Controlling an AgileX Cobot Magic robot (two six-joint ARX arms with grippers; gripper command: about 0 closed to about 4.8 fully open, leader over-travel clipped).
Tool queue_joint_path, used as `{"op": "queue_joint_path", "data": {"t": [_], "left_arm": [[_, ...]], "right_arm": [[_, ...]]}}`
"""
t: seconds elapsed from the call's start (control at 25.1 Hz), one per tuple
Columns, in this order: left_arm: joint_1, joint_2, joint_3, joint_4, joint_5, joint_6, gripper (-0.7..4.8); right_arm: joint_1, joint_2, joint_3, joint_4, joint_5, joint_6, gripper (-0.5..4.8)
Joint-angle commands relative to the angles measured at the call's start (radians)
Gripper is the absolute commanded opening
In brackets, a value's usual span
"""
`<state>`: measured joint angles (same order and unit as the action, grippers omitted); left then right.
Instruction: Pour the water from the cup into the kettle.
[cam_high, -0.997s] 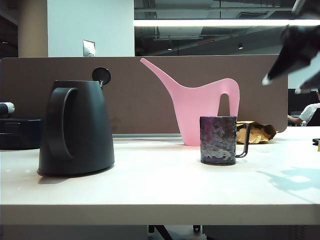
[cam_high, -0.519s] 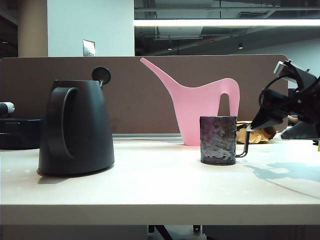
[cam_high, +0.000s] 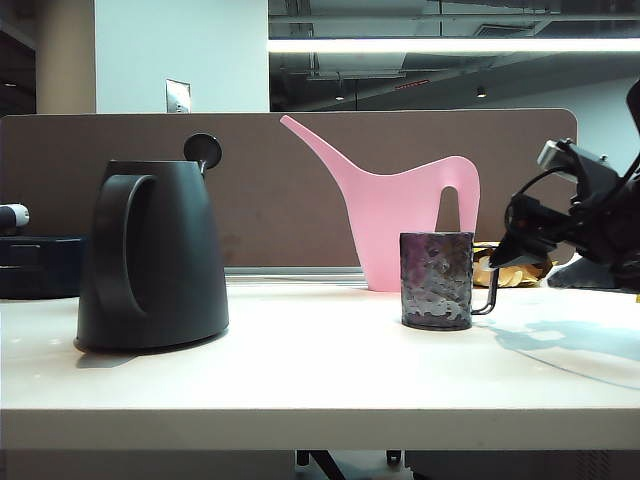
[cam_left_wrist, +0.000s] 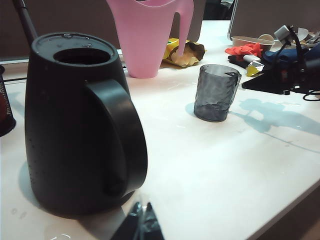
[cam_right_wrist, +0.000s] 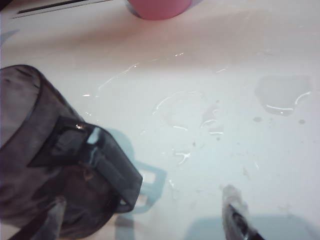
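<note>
My right gripper grabs the cup by its thin handle (cam_high: 488, 290) next, to pour the water into the kettle (cam_high: 155, 255).
The cup (cam_high: 436, 280), a dimpled dark glassy mug, stands upright right of centre on the table with its thin handle (cam_high: 488, 290) pointing right. My right gripper (cam_high: 525, 270) hovers low just beyond that handle, open wide and holding nothing. In the right wrist view the cup (cam_right_wrist: 45, 165) and its handle (cam_right_wrist: 100, 160) lie just ahead of the right gripper (cam_right_wrist: 142, 215) and its spread fingers. The black kettle (cam_high: 155, 255) stands at the left, top opening (cam_left_wrist: 81, 55) uncovered. Facing the kettle, well above the table, my left gripper (cam_left_wrist: 141, 212) stays shut and empty.
A pink watering can (cam_high: 400, 215) stands behind the cup against the brown partition (cam_high: 270, 190). A crumpled snack bag (cam_high: 515, 265) lies behind the right gripper. Water puddles (cam_right_wrist: 280, 95) mark the table. Assorted clutter (cam_left_wrist: 250, 50) sits at the table's far right side.
My right gripper has come down from high at the upper right to table level beside the cup's handle, still open. Cup, kettle and left gripper have not moved.
</note>
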<state>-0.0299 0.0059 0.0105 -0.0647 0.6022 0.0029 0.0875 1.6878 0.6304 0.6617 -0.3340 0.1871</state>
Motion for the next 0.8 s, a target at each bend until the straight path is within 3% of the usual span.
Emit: {"op": "queue_joint_path", "data": {"t": [0.04,0.8], "left_arm": [[0.000,0.000,0.002,0.014,0.005,-0.003,-0.05],[0.002,0.000,0.002,0.013,0.004,-0.003,-0.05]], "right_arm": [[0.005,0.021,0.016,0.016,0.002,0.004,4.09],[0.064,0.154,0.122,0.031,0.082,0.004,3.64]]}}
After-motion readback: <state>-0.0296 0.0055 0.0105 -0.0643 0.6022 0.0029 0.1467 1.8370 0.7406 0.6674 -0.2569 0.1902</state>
